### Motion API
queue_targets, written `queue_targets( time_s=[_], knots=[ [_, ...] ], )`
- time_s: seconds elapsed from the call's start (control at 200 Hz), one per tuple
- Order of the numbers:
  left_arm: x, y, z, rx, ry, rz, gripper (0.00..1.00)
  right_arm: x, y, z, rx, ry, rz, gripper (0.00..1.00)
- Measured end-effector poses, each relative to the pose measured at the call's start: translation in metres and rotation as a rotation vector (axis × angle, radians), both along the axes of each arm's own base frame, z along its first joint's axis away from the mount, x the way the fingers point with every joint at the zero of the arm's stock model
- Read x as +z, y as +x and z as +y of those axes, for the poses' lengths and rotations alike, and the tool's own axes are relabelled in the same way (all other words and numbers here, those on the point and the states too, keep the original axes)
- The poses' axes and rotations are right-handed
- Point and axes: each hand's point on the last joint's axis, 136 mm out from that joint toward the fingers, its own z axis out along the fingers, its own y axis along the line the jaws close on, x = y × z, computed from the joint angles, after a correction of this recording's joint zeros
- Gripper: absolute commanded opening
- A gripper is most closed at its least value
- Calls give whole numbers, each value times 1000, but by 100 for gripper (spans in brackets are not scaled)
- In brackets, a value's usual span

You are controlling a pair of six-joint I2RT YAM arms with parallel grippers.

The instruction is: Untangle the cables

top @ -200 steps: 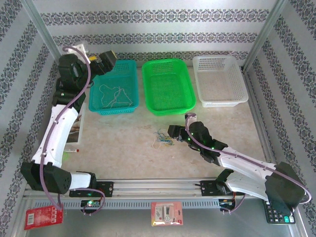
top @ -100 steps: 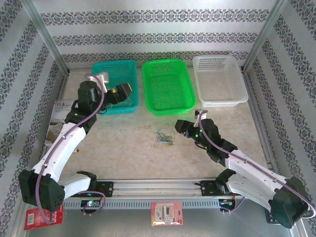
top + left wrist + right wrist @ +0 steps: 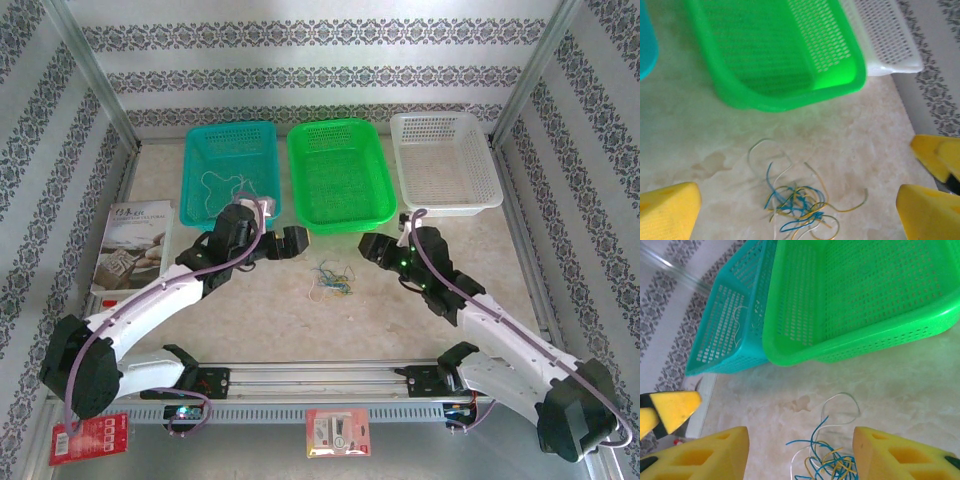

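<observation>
I need to take hold of the yellow-orange cable next with my right gripper, by a loose part at the tangle's edge (image 3: 349,275). Then I will pull the cable free to untangle it.
The cables (image 3: 330,278) lie as a small tangle of blue, yellow-orange and cream-white cords on the table, just in front of the green basket. My left gripper (image 3: 296,242) hovers open to the tangle's upper left. My right gripper (image 3: 371,246) hovers open to its upper right. Neither touches the cords. In the left wrist view the cables (image 3: 800,204) lie loose between the wide-apart yellow fingers (image 3: 669,212). In the right wrist view the cables (image 3: 837,462) sit low between the spread fingers (image 3: 707,455). One more cream cable (image 3: 228,190) lies inside the teal basket.
Three baskets line the back: teal (image 3: 197,160), green (image 3: 340,222) and white (image 3: 445,208). A booklet (image 3: 132,245) lies at the left edge. A red packet (image 3: 85,440) and a carded packet (image 3: 337,432) lie beyond the front rail.
My left arm has swung from over the teal basket down and right to the tangle. My right gripper has moved back toward the green basket, its jaws a touch narrower.
</observation>
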Motion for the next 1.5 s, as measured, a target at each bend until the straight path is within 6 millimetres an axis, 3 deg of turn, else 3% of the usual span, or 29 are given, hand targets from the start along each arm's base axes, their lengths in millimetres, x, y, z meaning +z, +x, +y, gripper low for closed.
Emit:
queue_targets(
  time_s=[0.1,0.245,0.52,0.829,0.964,1.059,1.109,1.309,1.499],
  knots=[
    [-15,-2,7,38,15,32,100,-6,-8,19,59,-39,21,54],
    [-14,3,11,69,23,19,100,-25,-19,35,117,-113,60,51],
    [-13,5,13,91,19,16,100,-60,-19,39,114,-202,131,46],
    [-12,8,11,91,17,15,100,-76,-16,42,119,-234,154,35],
    [-12,8,11,91,17,15,100,-78,-14,43,121,-239,156,27],
    [-12,8,11,91,17,15,100,-80,-12,44,119,-242,157,10],
    [-12,8,11,91,17,15,100,-80,-11,45,123,-247,152,0],
    [-12,7,11,87,16,15,100,-64,-4,50,129,-241,122,0],
    [-13,6,11,71,29,4,100,-5,7,67,157,-163,17,0]
  ],
)
